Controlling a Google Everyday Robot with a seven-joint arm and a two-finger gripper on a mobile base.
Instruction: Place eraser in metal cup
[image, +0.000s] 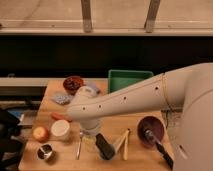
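Observation:
The gripper is still open near the black eraser and should close on one end of its oblong body next, then carry it to the metal cup, to drop it in.
The eraser (104, 146), a black oblong block, stands slanted in a blue tumbler on the wooden table (140, 157) near its front edge. The metal cup (45, 151), small and shiny with a dark inside, stands at the front left corner. My white arm reaches in from the right across the table. Its gripper (90, 137) hangs at the eraser's upper end, close to a fork (80, 145). It is open and does not hold the eraser yet. The cup is about two hands' widths to the gripper's left, apart from it.
A white tub (60, 130) and an orange (40, 133) stand just behind the cup. Wooden tongs (122, 142) lie right of the eraser, a purple plate (150, 131) with a dark-handled tool further right. Behind are a green tray (129, 80), a dark red bowl (73, 82) and a light-blue pad (61, 98).

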